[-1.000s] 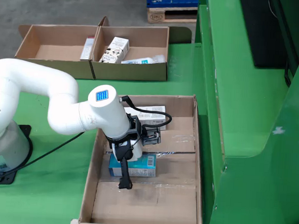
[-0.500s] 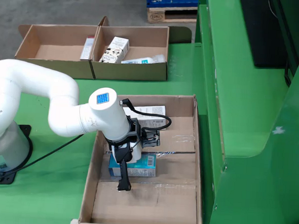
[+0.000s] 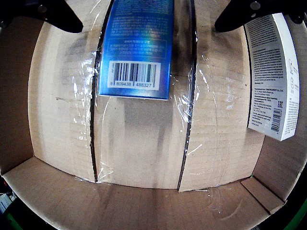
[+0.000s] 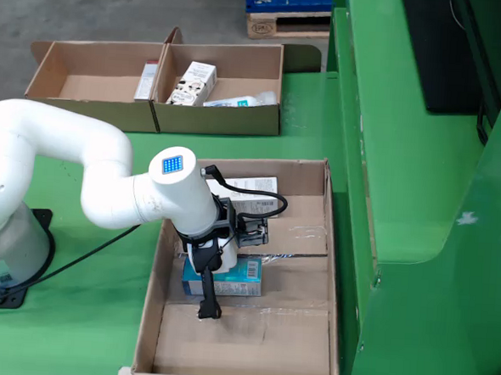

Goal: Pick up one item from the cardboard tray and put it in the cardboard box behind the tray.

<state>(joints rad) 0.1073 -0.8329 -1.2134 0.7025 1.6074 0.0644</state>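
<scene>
My gripper grabs the blue box [image 4: 241, 276] by its long sides above the barcode next. Then this item moves into the cardboard box.
In the wrist view a blue box with a barcode [image 3: 136, 52] lies on the floor of the cardboard tray [image 3: 139, 143]. My gripper [image 3: 148, 24] is open. Its black fingers [image 3: 53, 14] stand apart on either side of the box and do not touch it. In the fixed view the gripper [image 4: 214, 291] points down over the blue box [image 4: 241, 276] in the near tray [image 4: 330, 269]. The cardboard box [image 4: 221, 118] stands behind the tray and has two compartments.
A white box with fine print [image 3: 273, 72] lies at the right of the wrist view, and by the tray's far wall in the fixed view [image 4: 255, 186]. The far box holds a slim box [image 4: 146, 79], a white carton [image 4: 193, 82] and a tube [image 4: 239, 102]. A green machine frame [image 4: 402, 205] stands on the right.
</scene>
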